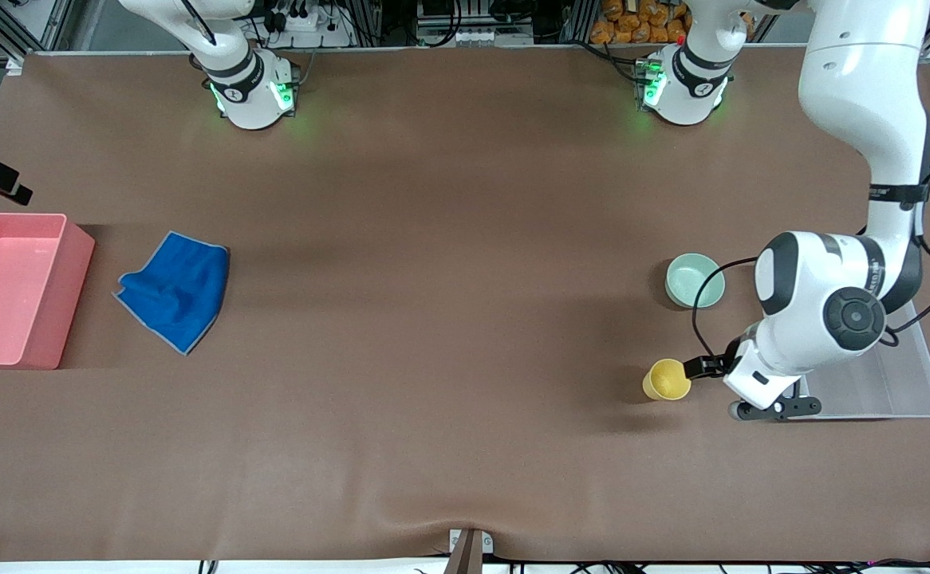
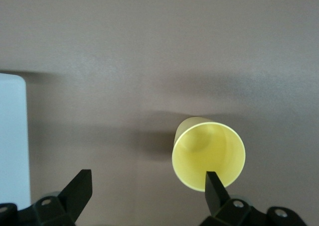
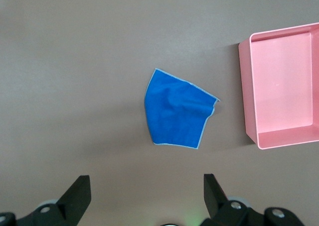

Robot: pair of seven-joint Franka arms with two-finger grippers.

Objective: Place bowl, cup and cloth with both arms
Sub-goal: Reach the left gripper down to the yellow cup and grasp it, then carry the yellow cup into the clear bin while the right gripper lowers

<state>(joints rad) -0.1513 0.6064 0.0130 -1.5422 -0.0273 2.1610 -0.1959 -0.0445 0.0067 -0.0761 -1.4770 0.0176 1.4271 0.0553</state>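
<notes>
My left gripper grabs the yellow cup by its rim [image 1: 667,360] next, to place it in the clear tray [image 1: 883,387].
The yellow cup [image 1: 667,379] stands on the brown table toward the left arm's end, nearer the front camera than the mint-green bowl [image 1: 695,280]. My left gripper [image 1: 708,368] is low beside the cup and open. In the left wrist view one fingertip [image 2: 214,183] overlaps the rim of the cup [image 2: 208,154], and the rest of the gap in my left gripper [image 2: 148,178] is empty. The blue cloth [image 1: 176,288] lies crumpled toward the right arm's end. My right gripper [image 3: 147,183] is open and empty, high above the table with the cloth [image 3: 177,115] in its view. It is partly in the front view.
A pink bin [image 1: 10,287] stands beside the cloth at the right arm's end of the table and shows in the right wrist view [image 3: 281,91]. A clear flat tray [image 1: 880,375] lies under the left arm's wrist, and its corner shows in the left wrist view [image 2: 12,136].
</notes>
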